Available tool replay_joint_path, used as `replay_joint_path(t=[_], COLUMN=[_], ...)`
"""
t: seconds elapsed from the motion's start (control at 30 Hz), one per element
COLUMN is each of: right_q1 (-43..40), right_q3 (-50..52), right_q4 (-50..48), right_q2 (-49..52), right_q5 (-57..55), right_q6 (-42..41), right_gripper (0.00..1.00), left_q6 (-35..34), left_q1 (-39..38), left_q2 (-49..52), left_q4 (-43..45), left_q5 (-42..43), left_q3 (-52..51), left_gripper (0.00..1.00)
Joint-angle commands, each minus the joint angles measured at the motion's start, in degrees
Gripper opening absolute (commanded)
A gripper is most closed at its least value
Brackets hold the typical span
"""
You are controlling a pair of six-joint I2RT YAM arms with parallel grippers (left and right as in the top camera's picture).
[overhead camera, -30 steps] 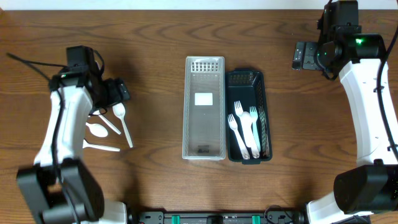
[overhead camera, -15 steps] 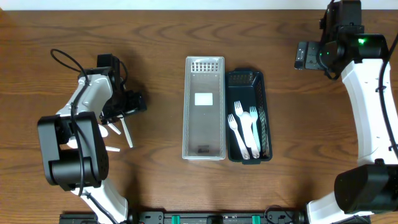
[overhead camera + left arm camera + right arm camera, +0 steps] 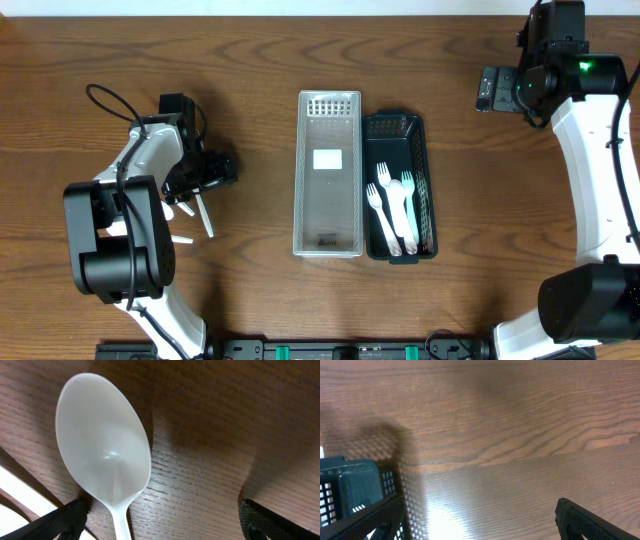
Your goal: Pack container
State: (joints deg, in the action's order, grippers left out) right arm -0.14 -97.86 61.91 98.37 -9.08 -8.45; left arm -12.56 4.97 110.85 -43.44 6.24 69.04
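The fingers meet their shadows on the wood, level with the spoon's neck between them, so it is now time for my left gripper to close on the spoon.
A clear basket and a dark green basket stand side by side at the table's middle. Three white forks lie in the green one. Several white spoons lie on the table at the left. My left gripper is low over them, open, its fingers either side of one spoon with a gap on both sides. My right gripper is open and empty at the far right, above bare wood beside the green basket's corner.
The clear basket holds only a white label. Another spoon's handle crosses the left edge of the left wrist view. A black cable loops off the left arm.
My left gripper has swung right and dropped down over the spoons, and one spoon now lies between its fingers. The right arm has barely moved.
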Motion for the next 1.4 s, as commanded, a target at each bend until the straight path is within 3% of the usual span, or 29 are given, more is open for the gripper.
replay_joint_path(t=[0.0, 0.17, 0.47, 0.87, 0.97, 1.2, 1.37], right_q1=[-0.4, -0.4, -0.4, -0.4, -0.4, -0.7, -0.7], right_q3=[-0.6, -0.6, -0.6, -0.6, -0.6, -0.6, -0.6], right_q4=[0.2, 0.2, 0.5, 0.6, 0.7, 0.6, 0.5], right_q2=[0.2, 0.2, 0.2, 0.2, 0.2, 0.2, 0.2], right_q5=[-0.8, -0.8, -0.8, -0.8, -0.8, -0.8, -0.7], right_q6=[0.8, 0.9, 0.8, 0.8, 0.8, 0.8, 0.8], right_gripper=[0.99, 0.99, 0.99, 0.99, 0.99, 0.99, 0.99], left_q6=[-0.6, -0.7, -0.7, -0.7, -0.7, -0.6, -0.2], left_q1=[0.1, 0.1, 0.1, 0.1, 0.1, 0.1, -0.2], left_q2=[0.9, 0.9, 0.9, 0.9, 0.9, 0.7, -0.9], left_q4=[0.3, 0.0, -1.0, -1.5, -1.5, -1.8, -8.1], left_q5=[0.8, 0.9, 0.8, 0.6, 0.6, 0.6, 0.6], left_q3=[-1.3, -1.3, -1.3, -1.3, -1.3, -1.1, 3.8], left_gripper=[0.98, 0.97, 0.45, 0.21, 0.08, 0.06, 0.06])
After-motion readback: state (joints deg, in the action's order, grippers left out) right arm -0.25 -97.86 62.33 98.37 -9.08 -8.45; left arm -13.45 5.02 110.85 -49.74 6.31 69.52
